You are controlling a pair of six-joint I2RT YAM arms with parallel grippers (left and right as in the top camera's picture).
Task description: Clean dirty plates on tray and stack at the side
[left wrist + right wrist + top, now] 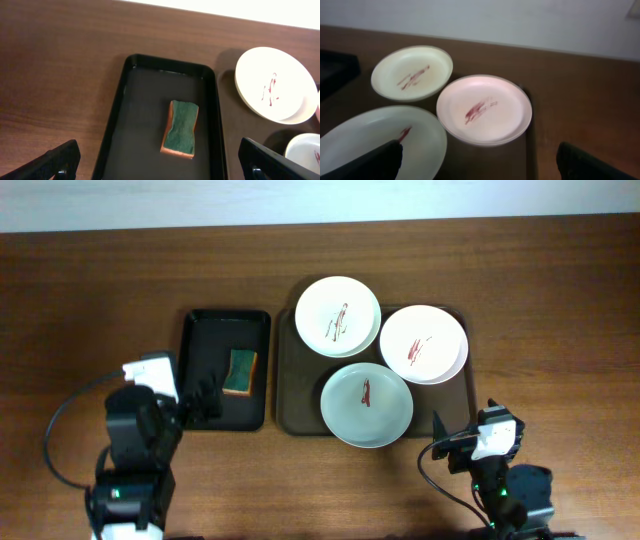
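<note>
The left gripper grabs the sponge across its middle (240, 372) (181, 128) by its long sides next. This leaves the sponge's orange bottom free to clean plates.
Three smeared plates lie on the dark brown tray (300, 395): a white one (338, 315) at the back left, a pale pink one (423, 344) at the right, a pale green one (366, 405) at the front. All three show in the right wrist view: white (412, 72), pink (484, 109), green (380, 145). My left gripper (203, 400) is open and empty over the front of the black tray (145, 125). My right gripper (452, 442) is open and empty at the brown tray's front right corner, fingers apart (480, 165).
A green-topped orange sponge (241, 371) lies in the narrow black tray (200, 330) left of the brown tray; it also shows in the left wrist view (181, 128). Bare wood tabletop (90, 290) stretches left, right and behind.
</note>
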